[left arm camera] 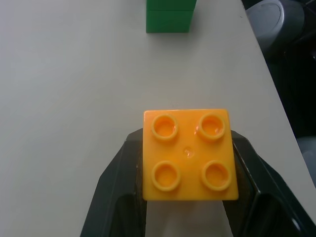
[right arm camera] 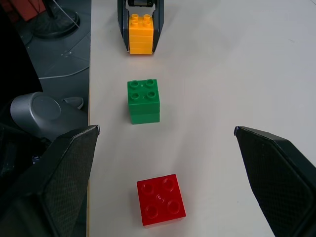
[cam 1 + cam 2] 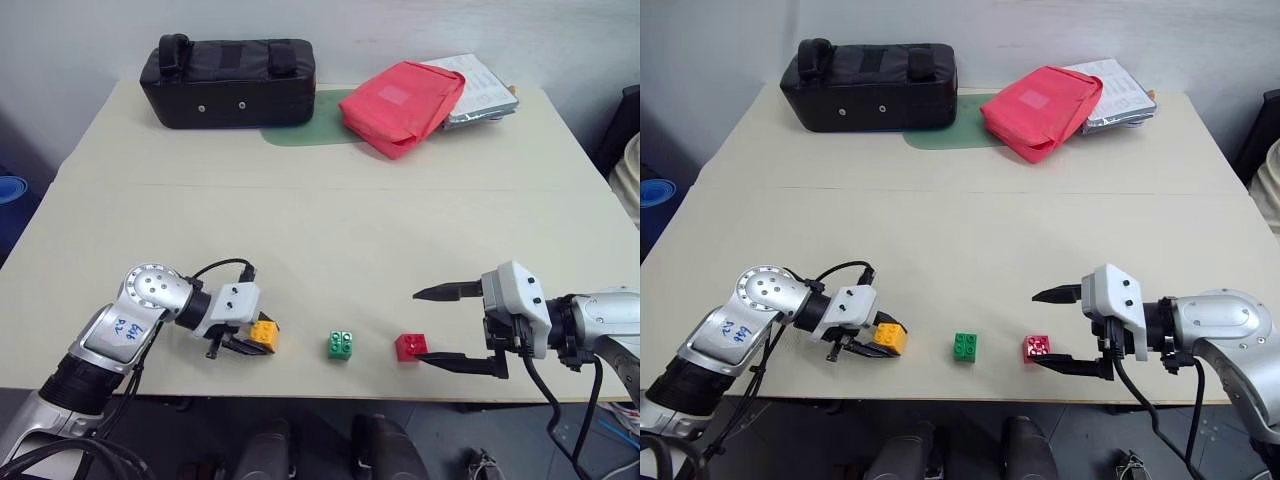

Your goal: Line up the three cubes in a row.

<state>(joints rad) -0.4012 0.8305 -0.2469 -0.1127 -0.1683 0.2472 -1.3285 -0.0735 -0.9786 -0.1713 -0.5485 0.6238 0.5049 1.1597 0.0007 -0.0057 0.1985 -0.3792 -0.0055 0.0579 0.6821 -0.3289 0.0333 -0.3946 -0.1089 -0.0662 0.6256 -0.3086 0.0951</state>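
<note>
The yellow-orange cube sits low on the tabletop beside the green cube [image 3: 340, 345] and would stand in line, so it is time for my left gripper to let go now.
Three studded cubes stand near the table's front edge. The yellow-orange cube [image 3: 264, 333] is at the left, clamped between the black fingers of my left gripper [image 3: 252, 340], which is shut on it; it shows studs-up in the left wrist view [image 1: 188, 154]. The green cube [image 3: 340, 345] stands in the middle, apart from both grippers. The red cube [image 3: 408, 347] is at the right, its edges turned a little off the green cube's. My right gripper [image 3: 450, 327] is open just right of the red cube, one finger above and one beside it, touching nothing.
A black case [image 3: 228, 81], a green mat [image 3: 310, 130], a large red pouch [image 3: 402, 105] and a plastic-wrapped stack [image 3: 484, 92] lie along the far edge. The cubes are close to the front table edge [image 3: 330, 390]. A seam [image 3: 330, 186] crosses the tabletop.
</note>
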